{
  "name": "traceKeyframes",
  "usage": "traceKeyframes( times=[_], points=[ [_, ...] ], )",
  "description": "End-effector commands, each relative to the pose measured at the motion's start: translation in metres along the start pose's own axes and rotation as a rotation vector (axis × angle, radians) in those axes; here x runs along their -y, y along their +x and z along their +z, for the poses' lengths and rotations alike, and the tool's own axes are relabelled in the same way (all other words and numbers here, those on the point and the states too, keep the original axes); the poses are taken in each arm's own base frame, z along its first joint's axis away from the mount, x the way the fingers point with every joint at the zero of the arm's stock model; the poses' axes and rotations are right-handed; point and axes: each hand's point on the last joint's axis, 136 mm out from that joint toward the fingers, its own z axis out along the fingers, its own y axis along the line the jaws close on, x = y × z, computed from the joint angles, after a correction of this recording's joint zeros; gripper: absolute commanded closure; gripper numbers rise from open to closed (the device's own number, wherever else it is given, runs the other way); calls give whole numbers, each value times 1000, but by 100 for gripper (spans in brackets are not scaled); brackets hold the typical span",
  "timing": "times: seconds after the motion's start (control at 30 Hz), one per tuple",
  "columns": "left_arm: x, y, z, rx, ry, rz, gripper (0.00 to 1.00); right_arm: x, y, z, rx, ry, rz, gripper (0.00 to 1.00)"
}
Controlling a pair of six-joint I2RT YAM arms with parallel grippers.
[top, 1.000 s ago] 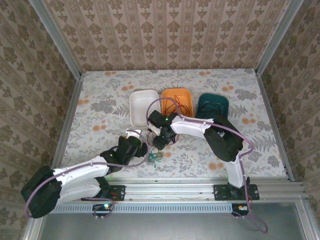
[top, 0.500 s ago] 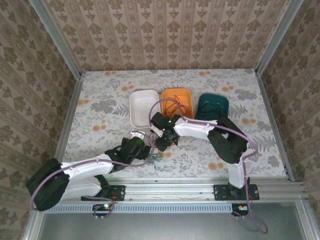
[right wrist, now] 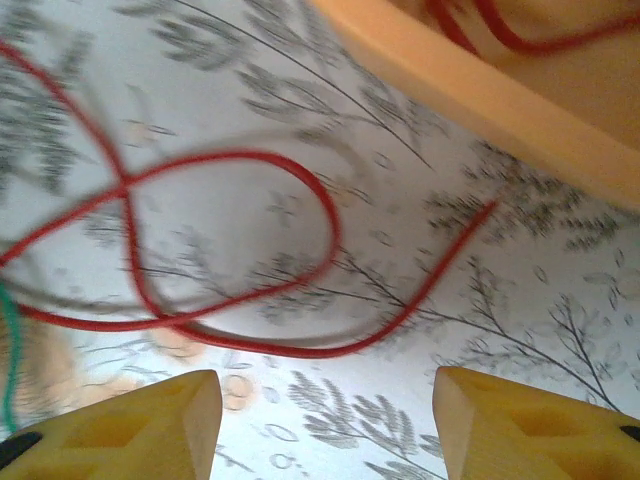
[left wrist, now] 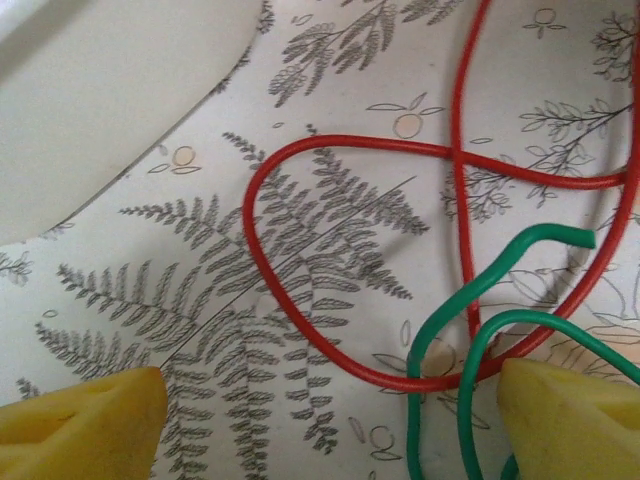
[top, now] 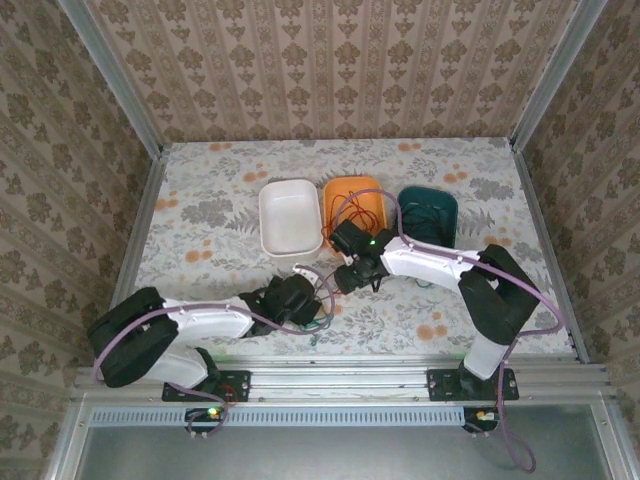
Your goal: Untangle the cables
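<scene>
My right gripper reaches the red cable next and grabs it near its loose end [right wrist: 436, 279] by the orange bin, to untangle it from the green cable.
A red cable [left wrist: 300, 330] lies in loops on the flowered table, crossing itself. A green cable [left wrist: 470, 300] curls over it on the right, one strand touching the right fingertip [left wrist: 570, 420]. My left gripper [left wrist: 325, 430] hangs open just above them, holding nothing. In the right wrist view the same red cable [right wrist: 300, 260] loops ahead of my right gripper [right wrist: 325, 430], which is open and empty. A sliver of green cable [right wrist: 8, 350] shows at that view's left edge. From above, the left gripper [top: 312, 300] and right gripper [top: 345, 280] nearly meet over the tangle.
Three bins stand in a row behind the grippers: white [top: 290, 215], orange [top: 372, 190] and teal [top: 445, 205]. The white bin's wall [left wrist: 100, 100] is close to the left gripper. The orange bin's rim [right wrist: 480, 90] is near the right one, with a red cable [right wrist: 500, 35] inside.
Both grippers have shifted to the right. The left arm has stretched out along the table's front, and the right gripper has drawn back toward the orange bin.
</scene>
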Motion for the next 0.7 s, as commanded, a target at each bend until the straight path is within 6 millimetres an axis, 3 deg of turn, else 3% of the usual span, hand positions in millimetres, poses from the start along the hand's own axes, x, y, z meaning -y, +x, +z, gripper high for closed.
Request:
traceKeyframes(
  times=[0.0,0.27,0.43,0.53,0.6,0.67],
  points=[
    [5,3,2,-19,2,49,15,7,-2,9,0,34,82,41],
    [6,5,3,-28,-9,65,15,26,-10,30,-14,103,168,42],
    [3,5,2,-25,-21,65,14,31,10,43,-91,163,160,50],
    [2,4,1,-18,-30,57,14,24,22,48,-119,144,155,70],
    [0,3,0,-10,-38,52,13,23,27,48,-118,128,174,88],
    [-1,2,-1,-5,-45,53,12,23,26,44,-95,121,187,99]
  ],
)
